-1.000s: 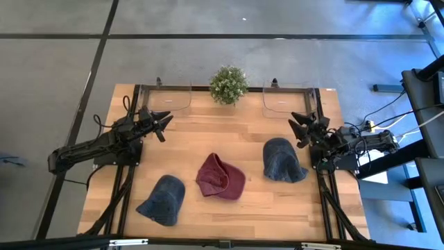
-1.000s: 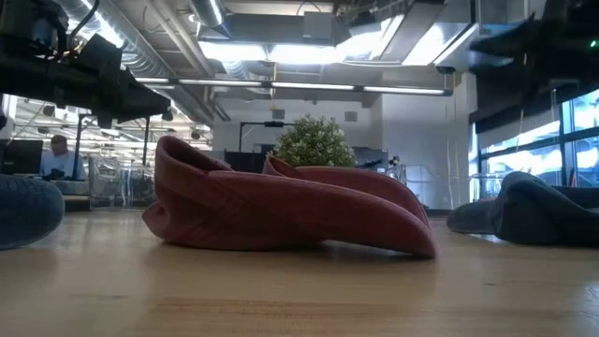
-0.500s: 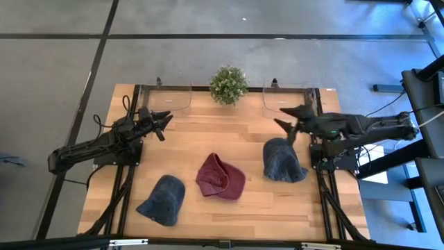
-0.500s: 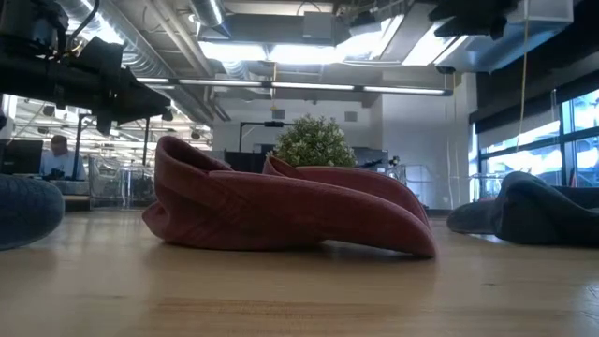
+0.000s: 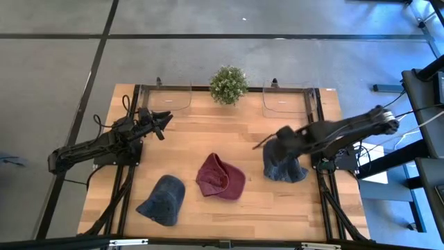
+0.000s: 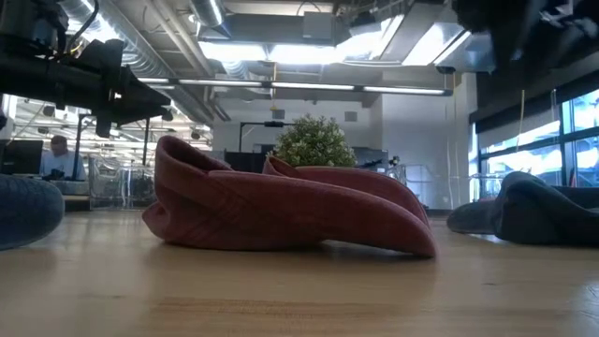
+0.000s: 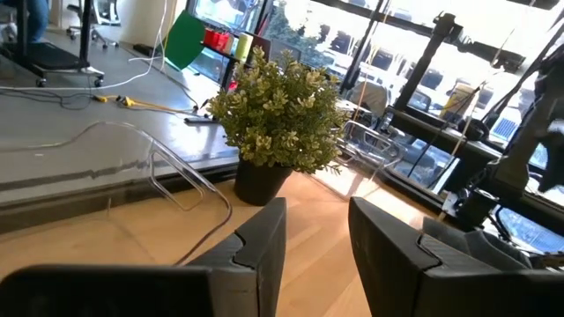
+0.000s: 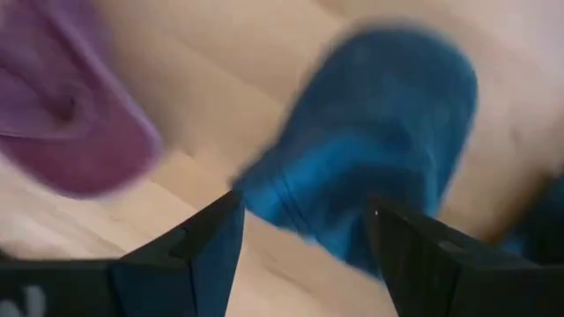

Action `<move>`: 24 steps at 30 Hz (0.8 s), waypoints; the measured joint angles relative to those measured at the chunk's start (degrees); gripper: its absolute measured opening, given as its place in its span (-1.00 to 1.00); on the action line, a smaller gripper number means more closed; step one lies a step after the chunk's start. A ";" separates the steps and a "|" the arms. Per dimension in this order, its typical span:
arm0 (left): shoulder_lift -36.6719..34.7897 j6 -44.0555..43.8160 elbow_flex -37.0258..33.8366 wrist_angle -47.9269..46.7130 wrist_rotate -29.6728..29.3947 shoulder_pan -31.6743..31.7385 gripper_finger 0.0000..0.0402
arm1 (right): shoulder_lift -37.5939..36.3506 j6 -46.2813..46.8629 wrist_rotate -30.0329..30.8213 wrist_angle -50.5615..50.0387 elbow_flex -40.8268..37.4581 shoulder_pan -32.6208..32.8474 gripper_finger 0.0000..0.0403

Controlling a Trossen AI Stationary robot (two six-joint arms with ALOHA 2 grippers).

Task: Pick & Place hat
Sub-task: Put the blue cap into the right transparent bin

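Note:
I should grab the grey-blue hat by its top with my right gripper next. Then it can go in a clear plastic holder.
Three hats lie brim and crown on the wooden table. The grey-blue hat is at the right, the red hat in the middle, and the blue hat at the near left. My right gripper is open and hovers above the table just left of the grey-blue hat's far edge, touching nothing. Its wrist view shows a blurred grey-blue hat and the red hat beneath the fingers. My left gripper waits open over the far left of the table.
A potted plant stands at the middle of the far edge, between two clear plastic holders. Bare wood lies between the arms and beyond the hats. In the low view the grey-blue hat sits at the right.
My right arm has swung out from the table's right edge toward the middle, first over the far right, then left and nearer, reaching across the grey-blue hat. Its gripper now points down toward the grey-blue hat. The hats have stayed in place.

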 joint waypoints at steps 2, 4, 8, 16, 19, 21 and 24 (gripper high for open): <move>0.02 -0.07 -0.01 -0.01 0.00 0.00 -0.40 | 2.37 3.94 -2.55 -0.77 -1.39 1.90 0.17; 0.02 -0.69 -0.02 0.00 0.00 0.00 -0.40 | 4.50 7.54 -4.51 -0.88 -3.05 3.71 0.17; 0.01 -1.84 0.00 0.00 0.01 0.00 -0.40 | 8.68 13.60 -9.64 -0.77 -5.68 6.55 0.17; 0.01 -1.88 -0.02 -0.02 -0.08 0.00 -0.40 | 12.91 17.04 -11.95 13.24 -12.78 7.75 0.17; 0.02 -1.88 -0.01 -0.01 -0.07 0.00 -0.40 | 13.53 19.13 -11.96 19.61 -16.44 7.78 0.17; 0.01 -1.88 -0.02 -0.02 -0.07 0.00 -0.40 | 13.50 22.04 -11.94 22.05 -18.97 8.08 0.17; 0.02 -1.88 -0.02 -0.02 -0.07 0.00 -0.40 | 13.22 26.28 -10.76 24.91 -22.73 8.81 0.17</move>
